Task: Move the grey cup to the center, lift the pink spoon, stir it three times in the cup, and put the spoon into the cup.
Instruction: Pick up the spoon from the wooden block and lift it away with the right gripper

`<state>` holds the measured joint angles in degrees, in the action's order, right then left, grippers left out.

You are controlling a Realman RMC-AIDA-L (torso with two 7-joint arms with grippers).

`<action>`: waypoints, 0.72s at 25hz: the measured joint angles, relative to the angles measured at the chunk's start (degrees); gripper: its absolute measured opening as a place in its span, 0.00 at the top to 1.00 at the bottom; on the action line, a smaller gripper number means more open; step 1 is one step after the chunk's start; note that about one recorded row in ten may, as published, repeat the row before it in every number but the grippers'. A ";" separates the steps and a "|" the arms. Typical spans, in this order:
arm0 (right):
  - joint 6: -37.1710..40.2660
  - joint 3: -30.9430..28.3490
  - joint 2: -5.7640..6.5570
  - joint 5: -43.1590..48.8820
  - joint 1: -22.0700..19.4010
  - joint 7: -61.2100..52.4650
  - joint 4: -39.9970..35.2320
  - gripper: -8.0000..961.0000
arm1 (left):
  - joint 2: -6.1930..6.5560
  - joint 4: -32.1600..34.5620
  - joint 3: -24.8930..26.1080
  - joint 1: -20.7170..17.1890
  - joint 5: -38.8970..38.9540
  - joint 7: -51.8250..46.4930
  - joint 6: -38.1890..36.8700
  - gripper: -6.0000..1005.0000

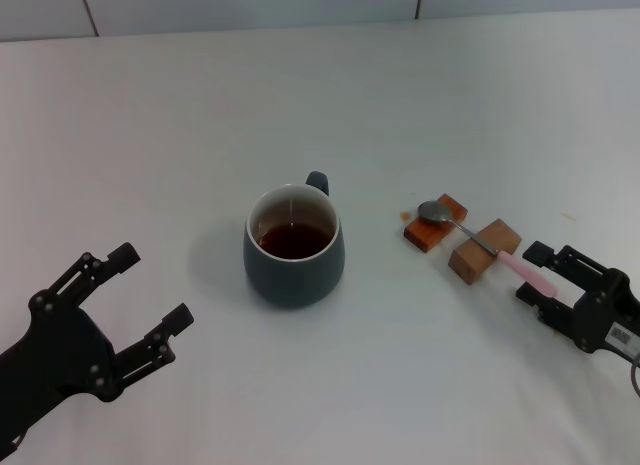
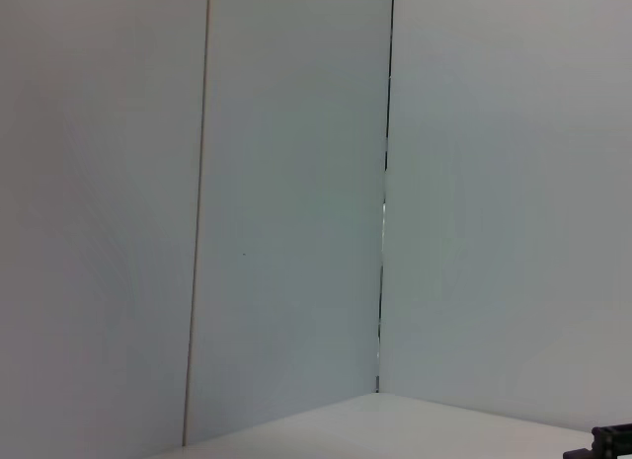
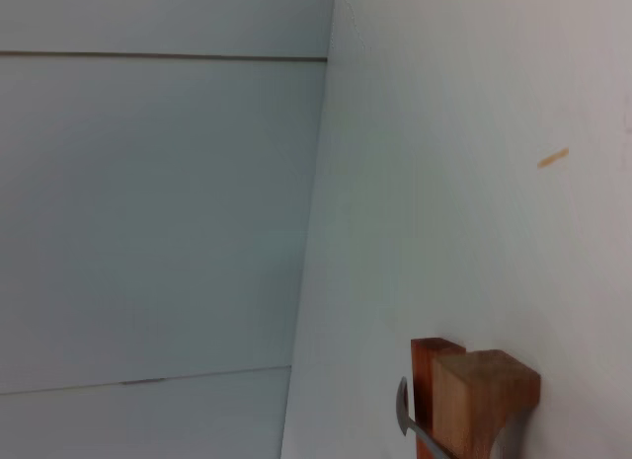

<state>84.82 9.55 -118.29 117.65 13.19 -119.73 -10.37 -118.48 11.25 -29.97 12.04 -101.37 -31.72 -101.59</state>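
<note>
In the head view the fingers stand beside the pink handle's end (image 1: 542, 283), so it is now time for my right gripper to close on the spoon.
The grey cup (image 1: 293, 250) stands mid-table, handle pointing away, with dark brown liquid inside. The pink spoon (image 1: 470, 235) lies across two brown wooden blocks (image 1: 483, 250) to the cup's right, with its silver bowl (image 1: 435, 211) toward the cup and its pink handle (image 1: 528, 272) pointing to the front right. My right gripper (image 1: 531, 273) is open, with one finger on each side of the handle's end. My left gripper (image 1: 155, 283) is open and empty at the front left, apart from the cup. The right wrist view shows the blocks (image 3: 484, 385) and the spoon's metal neck (image 3: 407, 424).
The white table (image 1: 320, 105) runs back to a pale panelled wall (image 1: 250, 5). A small orange stain (image 1: 405, 215) lies by the left block. The left wrist view shows only the wall (image 2: 296, 202), a strip of table and a bit of black gripper at the lower right.
</note>
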 joint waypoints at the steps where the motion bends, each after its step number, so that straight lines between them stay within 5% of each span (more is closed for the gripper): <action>1: 0.00 -0.04 0.00 0.00 0.07 0.01 0.00 0.26 | 0.00 0.00 0.00 0.00 0.00 0.00 -0.01 0.14; 12: -2.04 -0.06 -0.47 -0.04 0.03 -0.24 0.15 0.27 | 0.00 0.00 0.44 -0.09 0.00 0.00 -0.32 0.14; 18: -2.15 -0.24 -0.46 -0.10 0.02 -0.32 0.26 0.51 | 0.00 -0.09 0.47 -0.09 -0.05 0.00 -0.41 0.14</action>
<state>82.67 9.30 -118.75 117.56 13.21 -120.05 -10.11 -118.48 11.16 -29.49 11.95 -101.42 -31.73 -102.00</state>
